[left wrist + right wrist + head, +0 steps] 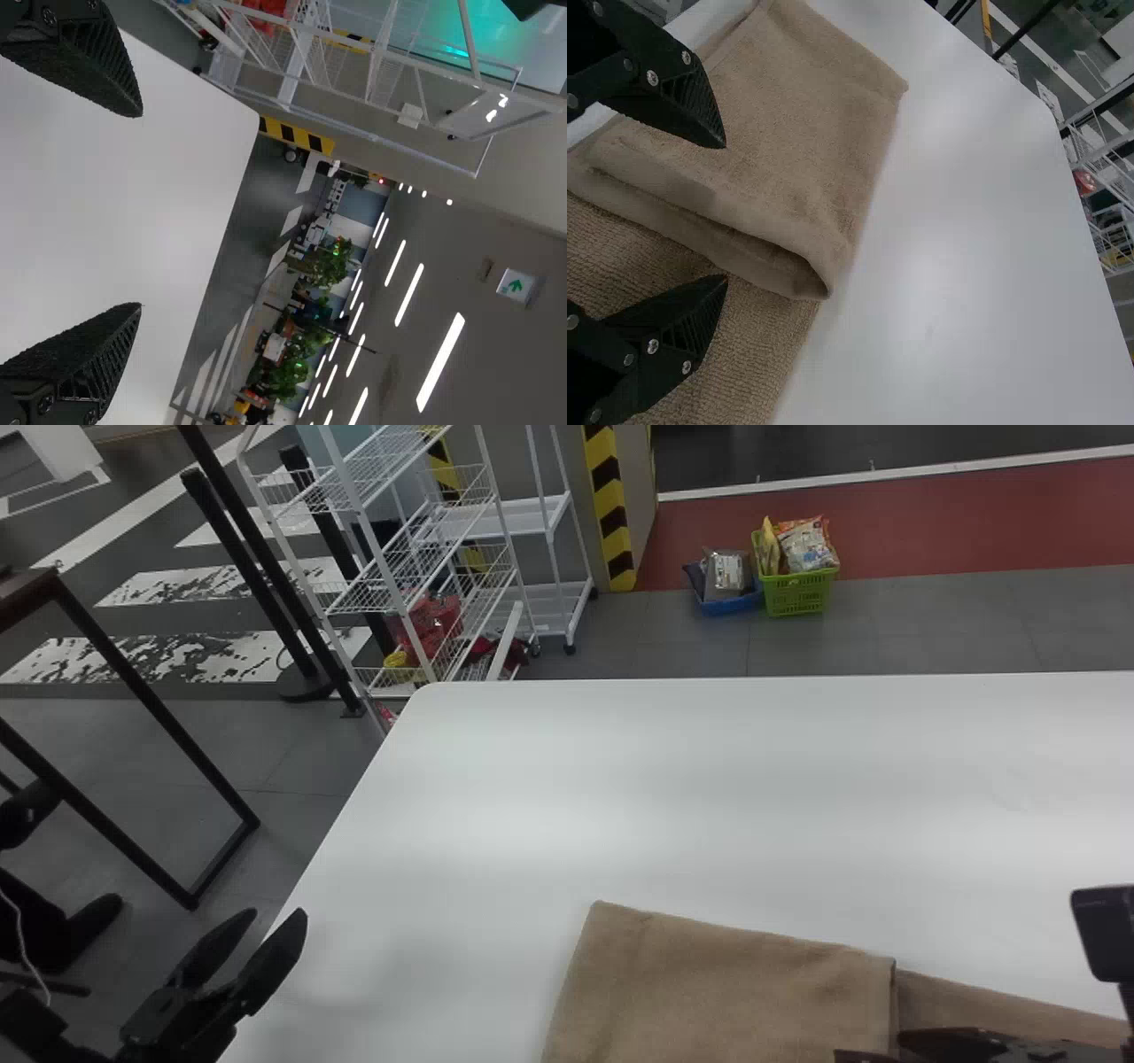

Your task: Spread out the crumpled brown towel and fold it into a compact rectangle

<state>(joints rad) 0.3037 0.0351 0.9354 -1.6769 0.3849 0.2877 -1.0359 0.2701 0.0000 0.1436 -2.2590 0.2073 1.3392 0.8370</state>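
My right gripper is to grab the towel by its folded edge (893, 1004) next. The folded edge stands up in a soft loop above the flat lower layer (1005, 1004).
The brown towel (726, 983) lies at the table's near edge in the head view, one part folded over, with a single lower layer running off to the right. My left gripper (266, 934) is parked over the table's left edge, well away from the cloth; in its wrist view the left gripper (133, 211) stands open with nothing between its fingers. At the bottom right of the head view, my right gripper (873, 1050) is by the fold's edge. In the right wrist view, the right gripper (725, 212) is open above the towel (806, 115), its fingers on either side of the folded edge.
The white table (709, 797) extends beyond the towel. Past its far left corner stand white wire racks (399, 558). A green basket (797, 592) of packages sits on the floor behind, beside a blue tray (731, 605).
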